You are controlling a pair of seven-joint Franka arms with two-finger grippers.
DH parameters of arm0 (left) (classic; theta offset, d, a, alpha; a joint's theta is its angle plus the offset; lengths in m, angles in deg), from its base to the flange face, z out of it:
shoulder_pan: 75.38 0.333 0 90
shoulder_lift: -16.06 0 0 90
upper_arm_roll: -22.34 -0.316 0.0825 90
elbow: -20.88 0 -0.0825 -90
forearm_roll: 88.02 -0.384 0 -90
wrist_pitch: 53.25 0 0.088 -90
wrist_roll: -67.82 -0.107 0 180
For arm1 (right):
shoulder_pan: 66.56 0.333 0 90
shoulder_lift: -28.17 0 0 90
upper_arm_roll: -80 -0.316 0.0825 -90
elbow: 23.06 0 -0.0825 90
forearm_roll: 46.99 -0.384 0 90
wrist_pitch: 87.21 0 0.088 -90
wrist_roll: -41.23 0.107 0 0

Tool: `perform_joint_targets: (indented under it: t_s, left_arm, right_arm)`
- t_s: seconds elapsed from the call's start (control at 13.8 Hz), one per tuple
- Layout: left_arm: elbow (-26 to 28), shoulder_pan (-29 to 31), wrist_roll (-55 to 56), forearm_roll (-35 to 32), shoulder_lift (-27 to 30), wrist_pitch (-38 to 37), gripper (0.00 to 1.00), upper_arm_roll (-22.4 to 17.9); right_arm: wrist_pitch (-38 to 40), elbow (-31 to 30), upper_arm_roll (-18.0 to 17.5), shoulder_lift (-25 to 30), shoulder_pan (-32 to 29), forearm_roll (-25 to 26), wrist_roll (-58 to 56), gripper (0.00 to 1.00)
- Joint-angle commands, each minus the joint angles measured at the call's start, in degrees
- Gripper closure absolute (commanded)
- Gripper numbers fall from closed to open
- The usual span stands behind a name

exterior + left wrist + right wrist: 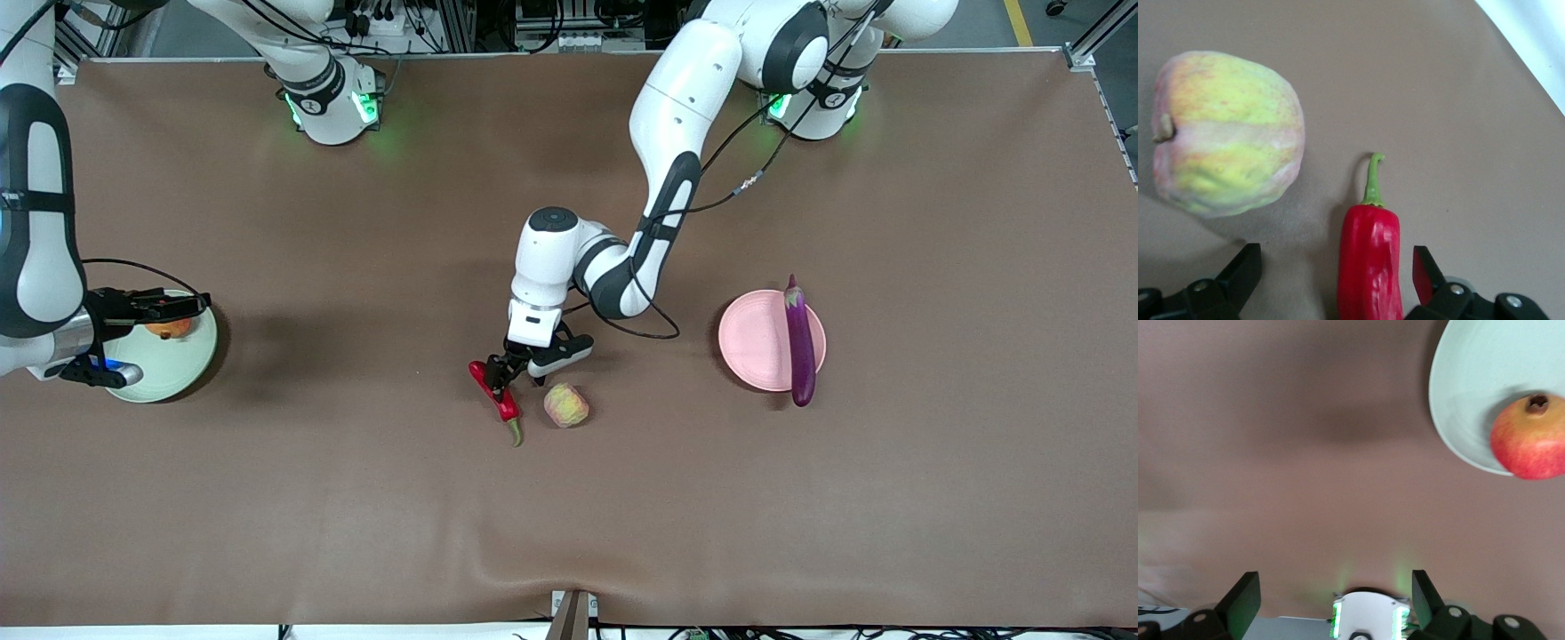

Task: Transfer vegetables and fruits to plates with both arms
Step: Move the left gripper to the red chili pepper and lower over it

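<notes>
The red chili pepper needs to go to the pink plate [756,342]. My left gripper will next grab the pepper by its thick red body [506,404].
The red chili pepper [503,402] lies mid-table, with the pale yellow-green fruit [566,404] beside it toward the left arm's end. My left gripper [494,380] is down at the chili, open, its fingers on either side of the chili's thick end [1369,267]; the fruit [1228,133] lies outside the fingers. The purple eggplant [799,342] lies across the pink plate [756,342]. The red-orange pomegranate [169,328] sits on the pale green plate [178,364]. My right gripper [200,304] is open and empty above that plate's edge; the pomegranate [1530,437] and plate [1465,393] show in its wrist view.
The brown table [356,516] spreads wide nearer the front camera. The left arm's cable [640,333] hangs near its wrist. The right arm's base [1368,620] shows between the right fingers.
</notes>
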Motion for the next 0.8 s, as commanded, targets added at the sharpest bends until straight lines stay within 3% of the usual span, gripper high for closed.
perform_joint_targets:
  t_s: [0.0, 0.44, 0.73]
  left_arm:
    - [-3.9, -1.9, 1.2, 0.2, -3.5, 1.6, 0.0, -3.3]
    - [-6.3, -2.3, 1.2, 0.2, -6.0, 3.9, 0.0, -3.5]
    - [-7.6, -4.7, 1.3, 0.2, -9.4, 3.9, 0.01, -7.7]
  right_arm:
    - [2.5, 1.5, 0.1, 0.5, 1.9, -2.7, 4.8, 0.0]
    - [5.3, 4.2, -0.1, 1.0, 4.4, -8.9, 15.6, 0.0]
    - [5.7, 5.2, -0.1, 0.9, 6.4, -13.6, 23.1, 0.0]
